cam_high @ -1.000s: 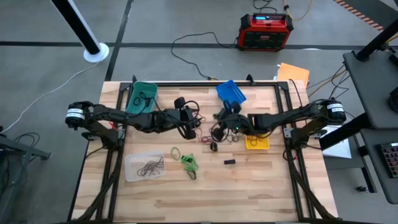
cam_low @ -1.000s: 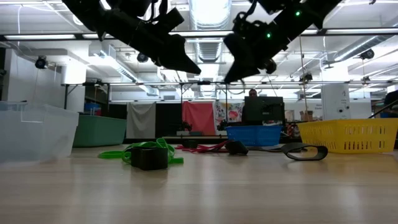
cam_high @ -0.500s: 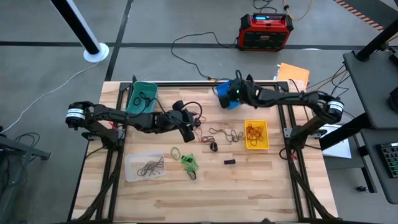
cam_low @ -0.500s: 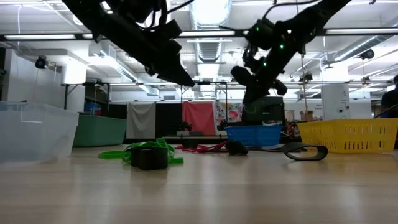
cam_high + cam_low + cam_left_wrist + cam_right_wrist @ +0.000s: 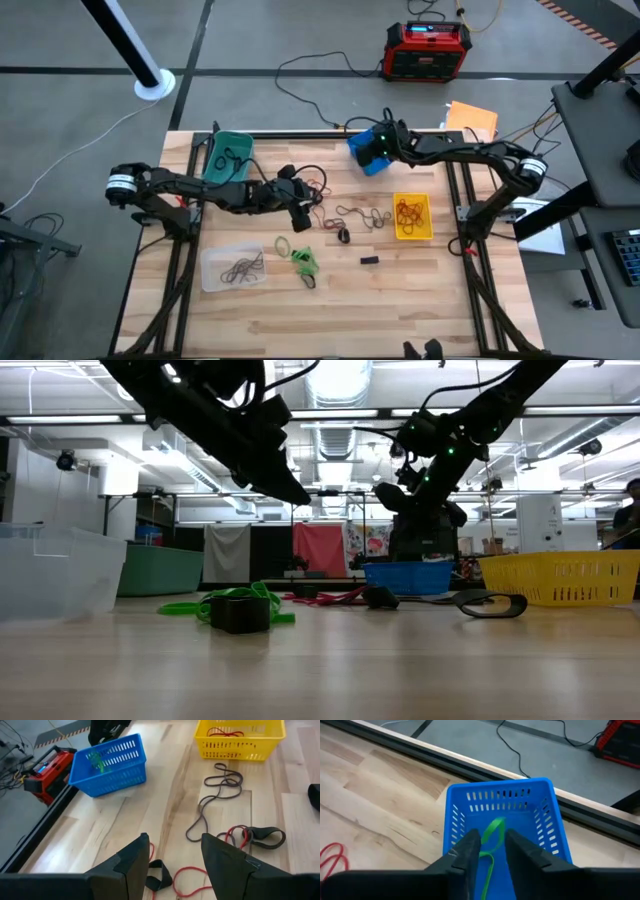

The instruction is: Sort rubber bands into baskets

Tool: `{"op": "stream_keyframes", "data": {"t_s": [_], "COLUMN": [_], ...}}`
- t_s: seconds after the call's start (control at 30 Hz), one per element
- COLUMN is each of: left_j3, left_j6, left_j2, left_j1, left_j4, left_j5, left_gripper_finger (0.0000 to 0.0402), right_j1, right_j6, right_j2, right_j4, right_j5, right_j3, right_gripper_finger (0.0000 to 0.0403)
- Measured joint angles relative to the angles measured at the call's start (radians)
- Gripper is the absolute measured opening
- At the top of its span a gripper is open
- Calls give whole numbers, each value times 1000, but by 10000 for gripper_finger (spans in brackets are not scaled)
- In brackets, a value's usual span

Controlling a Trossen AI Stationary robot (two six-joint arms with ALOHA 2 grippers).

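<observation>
My left gripper grabs the black rubber band by its loop (image 5: 186,870) next, to sort it into the green basket.
My right gripper (image 5: 378,140) hovers over the blue basket (image 5: 372,152) at the table's far edge, with its fingers a little apart. A green rubber band (image 5: 492,835) shows between the fingers, inside the basket; whether it touches them I cannot tell. It also shows through the basket's open top in the left wrist view (image 5: 95,760). My left gripper (image 5: 303,212) is open and empty above loose red bands (image 5: 190,875) and dark bands (image 5: 220,780) at mid-table. The teal basket (image 5: 230,150), yellow basket (image 5: 412,232) and clear basket (image 5: 215,268) stand on the table.
More green bands (image 5: 303,260) lie left of a small black block (image 5: 370,260) toward the near side. Red bands (image 5: 408,210) lie in the yellow basket and dark ones (image 5: 242,268) in the clear basket. Black frame rails run along the table's sides.
My right gripper has gone from the loose bands at mid-table up and toward the far edge, and now stands over the blue basket. My left gripper has stayed over the bands at mid-table.
</observation>
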State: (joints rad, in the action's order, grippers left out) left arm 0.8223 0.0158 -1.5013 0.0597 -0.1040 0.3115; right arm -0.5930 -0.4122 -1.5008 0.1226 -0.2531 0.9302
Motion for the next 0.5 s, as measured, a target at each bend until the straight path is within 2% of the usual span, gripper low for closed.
{"op": "stream_keyframes", "data": {"t_s": [0.33, 0.5], "left_j3": [0, 0], "left_j6": [0, 0], "left_j2": [-1, -10], "left_j1": [0, 0], "left_j4": [15, 28], "left_j5": [0, 0], "left_gripper_finger": [165, 165], "right_j1": [6, 54], "right_j6": [2, 14], "right_j2": [0, 0], "right_j4": [3, -6], "right_j5": [5, 167], "right_j3": [37, 49], "right_gripper_finger": [138, 148]}}
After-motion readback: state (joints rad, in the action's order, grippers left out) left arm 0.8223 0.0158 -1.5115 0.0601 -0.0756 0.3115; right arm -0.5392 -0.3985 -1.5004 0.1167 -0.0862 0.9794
